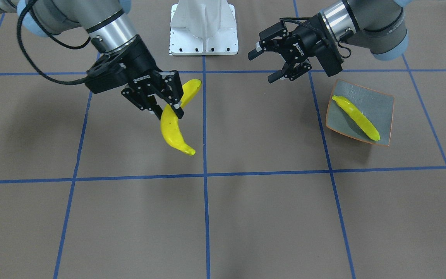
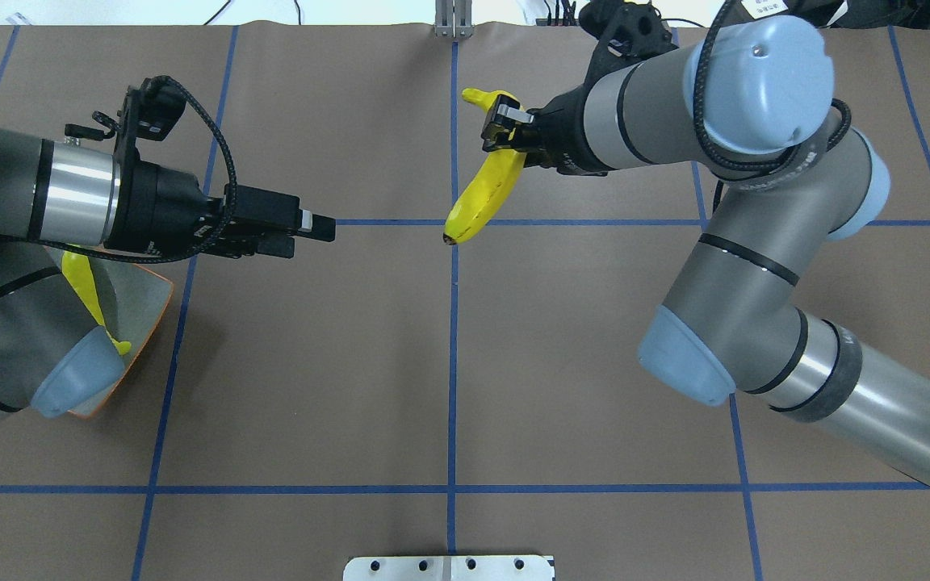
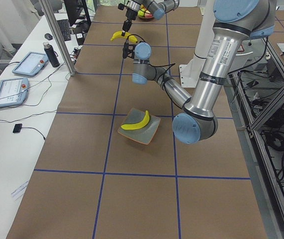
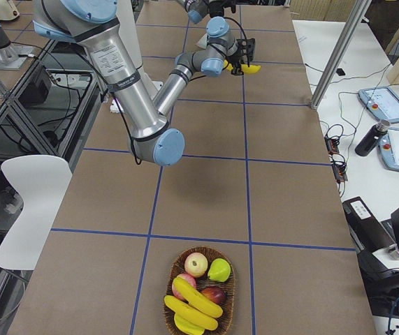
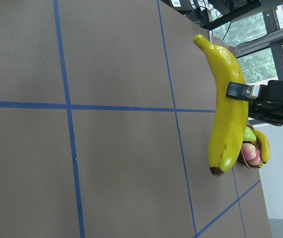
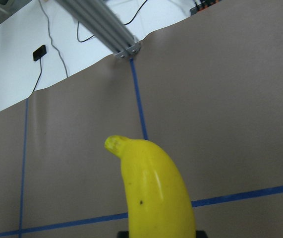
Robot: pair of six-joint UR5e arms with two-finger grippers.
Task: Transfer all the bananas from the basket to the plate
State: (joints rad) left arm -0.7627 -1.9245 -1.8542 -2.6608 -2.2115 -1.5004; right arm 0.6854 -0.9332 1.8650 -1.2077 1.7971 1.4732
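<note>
The banana's middle is covered by the other gripper's fingers, so my left gripper needs to grab the banana by its free dark-tipped end [image 1: 193, 86] [image 5: 223, 156].
My right gripper [image 1: 168, 106] is shut on a yellow banana [image 1: 172, 130] and holds it above the table near the middle blue line; it also shows in the overhead view [image 2: 481, 194]. My left gripper [image 1: 261, 66] is open and empty, pointed toward that banana with a gap between them. The square grey-green plate [image 1: 374, 104] with an orange rim lies under the left arm and holds one banana [image 1: 356, 118]. The wicker basket [image 4: 173, 269] stands at the table's far right end with two more bananas [image 4: 192, 300] in it.
The basket also holds apples [image 4: 196, 264] and a green pear [image 4: 219, 269]. The white robot base [image 1: 203, 31] stands at the table's back middle. A metal post [image 4: 335, 56] and a side table with tablets [image 4: 384, 105] stand along the operators' side.
</note>
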